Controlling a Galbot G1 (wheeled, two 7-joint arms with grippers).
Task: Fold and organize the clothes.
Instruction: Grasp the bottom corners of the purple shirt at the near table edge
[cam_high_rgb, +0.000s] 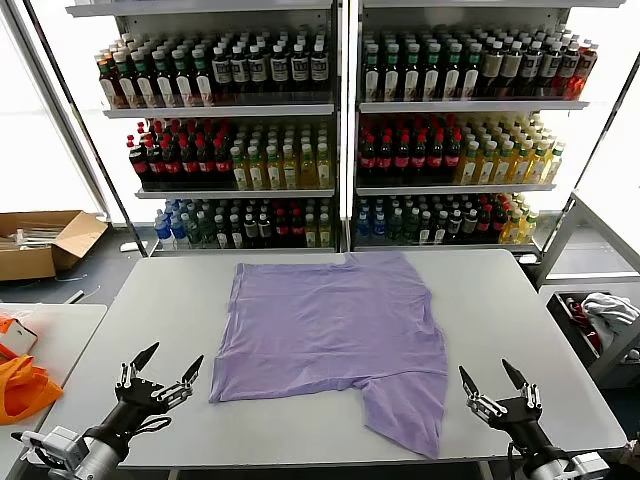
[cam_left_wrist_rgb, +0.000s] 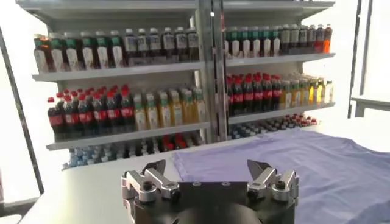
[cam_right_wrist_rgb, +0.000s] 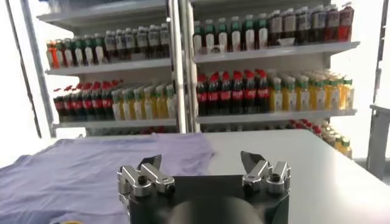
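I next need to grab the loose sleeve (cam_high_rgb: 405, 410) with my right gripper, to fold the lavender T-shirt (cam_high_rgb: 330, 330) over on itself.
A lavender T-shirt (cam_high_rgb: 330, 330) lies spread flat on the grey table (cam_high_rgb: 520, 320), plain side up, with one sleeve reaching toward the near edge (cam_high_rgb: 405, 415). My left gripper (cam_high_rgb: 170, 368) hovers open over the table's near left corner, just left of the shirt's hem. At the near right my right gripper (cam_high_rgb: 492, 378) is open too, a little right of the sleeve. Nothing sits between either pair of fingers. The shirt also fills the table ahead of the left gripper (cam_left_wrist_rgb: 204, 167) as lavender cloth (cam_left_wrist_rgb: 292, 164), and ahead of the right gripper (cam_right_wrist_rgb: 201, 161) as lavender cloth (cam_right_wrist_rgb: 91, 170).
Tall shelves of drink bottles (cam_high_rgb: 340, 130) stand behind the table. An orange bag (cam_high_rgb: 22, 385) lies on a side table at the left, with a cardboard box (cam_high_rgb: 45, 240) beyond. A bin with white-grey cloth (cam_high_rgb: 605, 315) sits at the right.
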